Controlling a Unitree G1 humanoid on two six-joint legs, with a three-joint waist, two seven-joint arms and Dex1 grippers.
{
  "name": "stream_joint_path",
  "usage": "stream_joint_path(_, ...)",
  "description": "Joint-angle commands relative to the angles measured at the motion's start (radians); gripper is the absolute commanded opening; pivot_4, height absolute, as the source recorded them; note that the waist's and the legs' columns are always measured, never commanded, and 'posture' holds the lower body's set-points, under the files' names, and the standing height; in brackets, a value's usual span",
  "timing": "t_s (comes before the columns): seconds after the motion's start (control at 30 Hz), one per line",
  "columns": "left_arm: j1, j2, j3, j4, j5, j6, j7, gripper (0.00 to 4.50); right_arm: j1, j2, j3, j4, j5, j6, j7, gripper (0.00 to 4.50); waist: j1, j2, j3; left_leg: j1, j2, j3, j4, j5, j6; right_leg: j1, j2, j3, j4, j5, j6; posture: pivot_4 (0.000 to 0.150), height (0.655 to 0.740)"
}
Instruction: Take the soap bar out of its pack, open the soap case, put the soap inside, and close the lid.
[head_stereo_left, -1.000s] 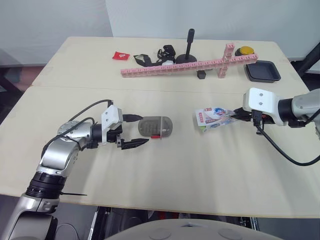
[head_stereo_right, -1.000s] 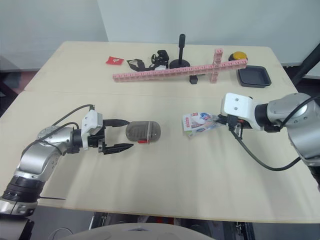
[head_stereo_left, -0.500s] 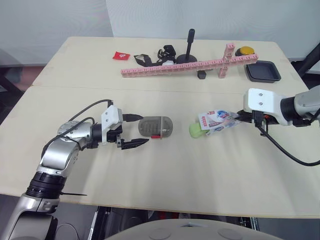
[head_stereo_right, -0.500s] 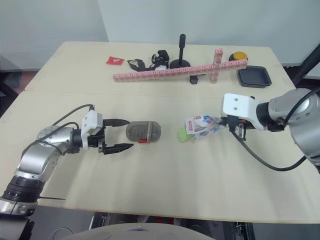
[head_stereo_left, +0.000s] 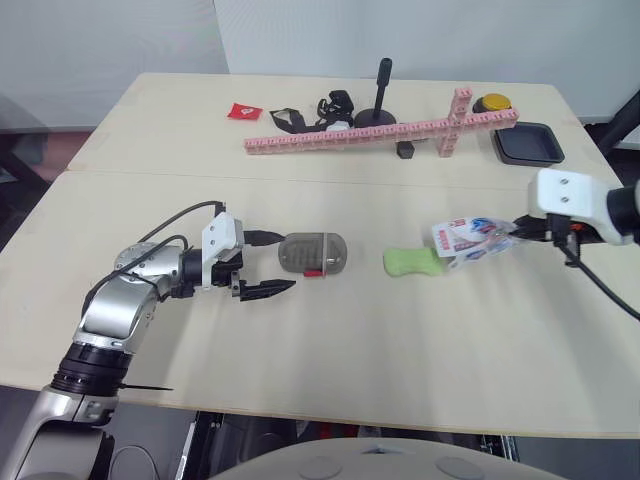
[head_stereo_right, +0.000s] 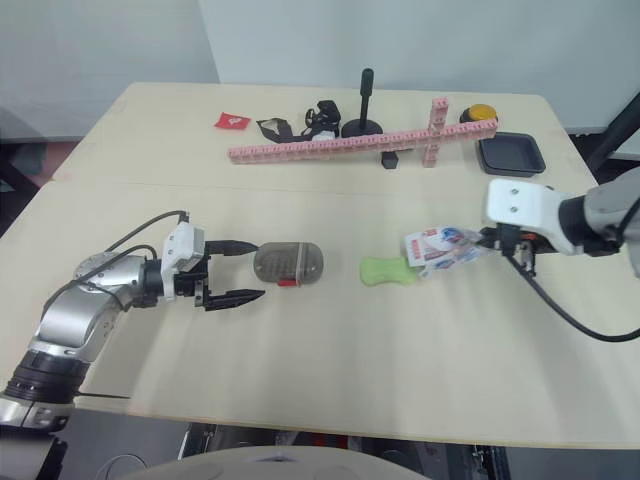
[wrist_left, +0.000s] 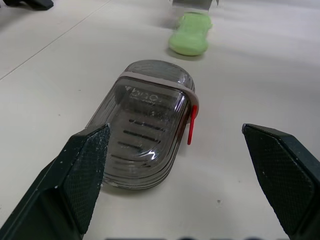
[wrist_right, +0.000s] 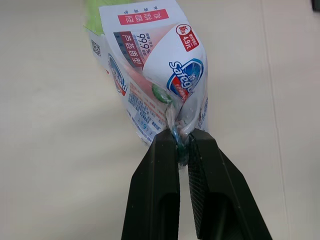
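Observation:
Next, my left gripper grabs the soap case (head_stereo_left: 312, 253) by its long sides, since the case is longer than the span of my open fingers but narrow across.
A green soap bar (head_stereo_left: 409, 262) lies on the table, fully out of its white printed pack (head_stereo_left: 473, 239) and beside the pack's mouth. My right gripper (wrist_right: 183, 145) is shut on the pack's far end and holds it tilted. The smoky grey soap case (head_stereo_left: 312, 253), with a red clasp, lies closed to the left of the soap. My left gripper (head_stereo_left: 264, 264) stands open just left of the case, one finger on each side of its near end. In the left wrist view the case (wrist_left: 146, 120) sits between the fingers (wrist_left: 80, 172) with the soap (wrist_left: 189, 39) beyond it.
At the back stand a long pink brick bar (head_stereo_left: 380, 130), a black stand (head_stereo_left: 374, 98), a black tray (head_stereo_left: 525, 143), a yellow button (head_stereo_left: 491, 102), black straps (head_stereo_left: 315, 110) and a red packet (head_stereo_left: 241, 111). A seam runs across the table behind the case.
My right gripper has pulled the pack to the right, and the green soap has slid out of it onto the table. The left gripper and case have not moved.

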Motion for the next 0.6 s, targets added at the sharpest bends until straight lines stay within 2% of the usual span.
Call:
stream_joint_path(0.03,-0.008,0.004,0.024,-0.023,-0.033,-0.012,-0.017,4.5,0.076,0.0,-0.147,0.107,0.043,-0.039,0.015,0.05,0.004,0.0,0.0,0.0,0.0,0.0,0.0,0.0,0.0,0.0,0.0,0.0,0.0,0.0,0.0,0.15,0.733)
stream_joint_path(0.17,-0.004,0.005,0.027,-0.027,-0.034,-0.012,-0.019,4.5,0.166,0.109,-0.295,0.224,0.049,-0.04,-0.138,0.05,0.009,0.0,0.0,0.0,0.0,0.0,0.001,0.0,0.0,0.0,0.0,0.0,0.0,0.0,0.0,0.15,0.733)
stream_joint_path(0.3,0.002,0.001,0.033,-0.032,-0.039,-0.011,-0.013,4.5,0.221,0.236,-0.439,0.243,0.044,0.014,-0.345,0.05,0.011,0.002,-0.002,0.0,0.0,0.0,0.002,0.0,0.001,0.0,0.0,0.0,0.0,0.0,0.0,0.15,0.733)
stream_joint_path(0.43,0.003,-0.022,0.051,-0.043,-0.076,0.005,0.004,4.5,0.243,0.422,-0.568,0.114,0.054,0.205,-0.622,0.05,0.011,0.006,-0.004,0.0,0.001,0.001,0.002,0.0,0.0,-0.001,0.0,-0.001,0.001,-0.002,-0.004,0.15,0.733)
stream_joint_path(0.6,0.005,-0.029,0.057,-0.048,-0.096,0.0,0.002,4.5,0.28,0.634,-0.587,-0.131,0.048,0.358,-0.853,0.05,0.009,0.011,-0.007,0.0,0.001,0.001,0.001,0.0,0.0,-0.001,0.0,-0.001,0.001,-0.003,-0.004,0.15,0.733)
